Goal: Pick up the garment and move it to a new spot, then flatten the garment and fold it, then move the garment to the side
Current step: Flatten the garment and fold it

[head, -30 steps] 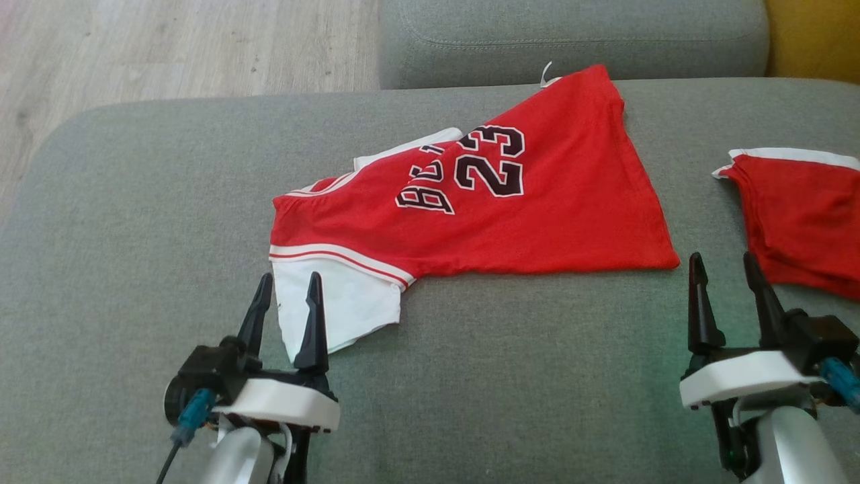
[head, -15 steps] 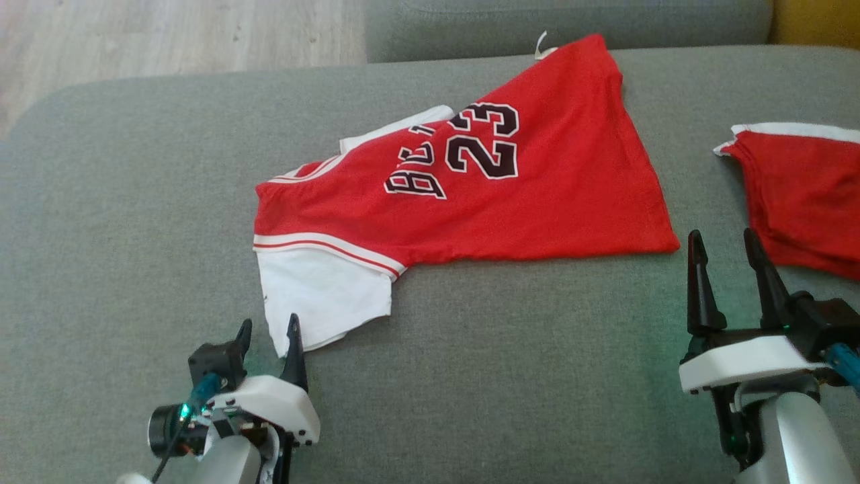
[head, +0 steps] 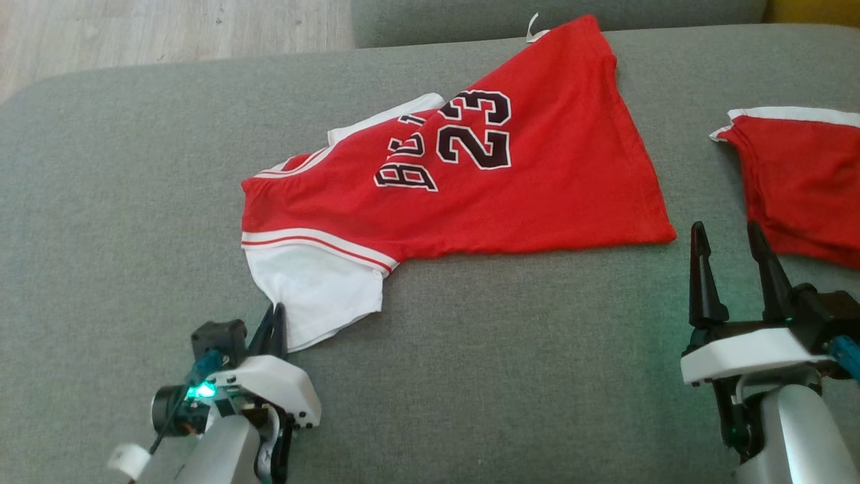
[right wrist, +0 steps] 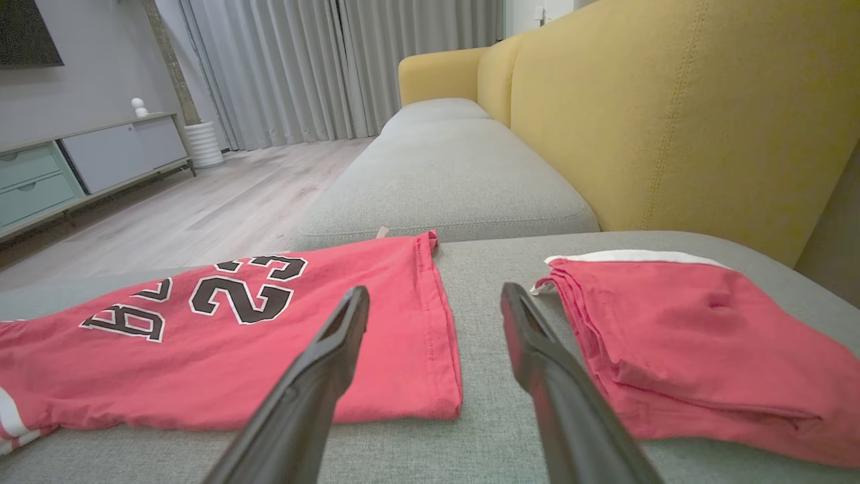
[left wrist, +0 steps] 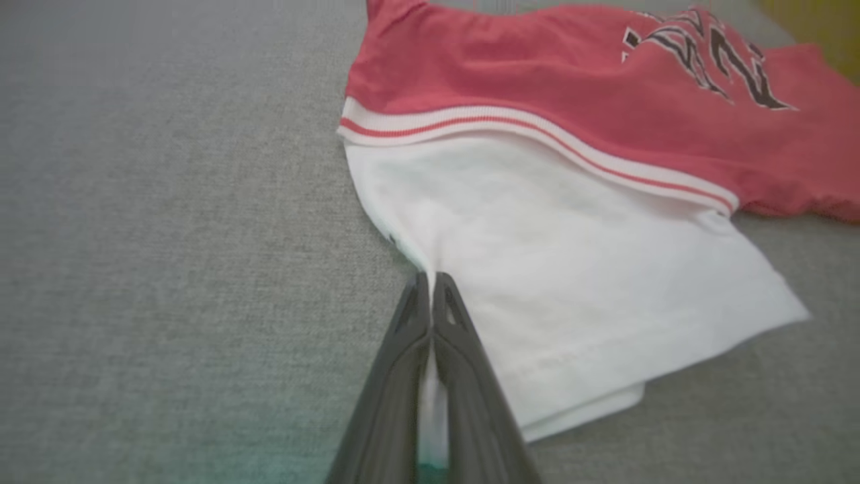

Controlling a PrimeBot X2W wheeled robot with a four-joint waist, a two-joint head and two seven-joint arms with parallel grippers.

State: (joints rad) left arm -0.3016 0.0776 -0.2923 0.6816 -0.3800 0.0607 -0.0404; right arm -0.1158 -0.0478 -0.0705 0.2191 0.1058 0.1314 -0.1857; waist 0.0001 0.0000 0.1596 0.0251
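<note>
The right gripper picks up the jersey by its bottom hem corner (head: 667, 234) (right wrist: 453, 408) next, to lift the jersey level for flattening and folding.
The garment (head: 510, 195) is a red jersey with "23" in dark print and a white sleeve (head: 316, 296), lying spread on the grey sofa seat (head: 134, 215). My left gripper (head: 275, 316) is shut on the near-left edge of that white sleeve; in the left wrist view the sleeve (left wrist: 571, 269) bunches into the closed left gripper (left wrist: 430, 282). My right gripper (head: 729, 238) stands open above the seat, just off the garment's near-right corner, holding nothing. In the right wrist view the right gripper (right wrist: 435, 299) points between the garment (right wrist: 269, 336) and a second red piece.
A folded red garment with a white band (head: 799, 181) lies at the right, close to my right fingers; it is also in the right wrist view (right wrist: 692, 343). A yellow sofa back (right wrist: 672, 114) rises on the right. Wooden floor (head: 168, 30) lies beyond the seat's far-left edge.
My left gripper went down and shut on the white sleeve's edge. The head camera tilted, so the scene shifted up. The right gripper stayed open.
</note>
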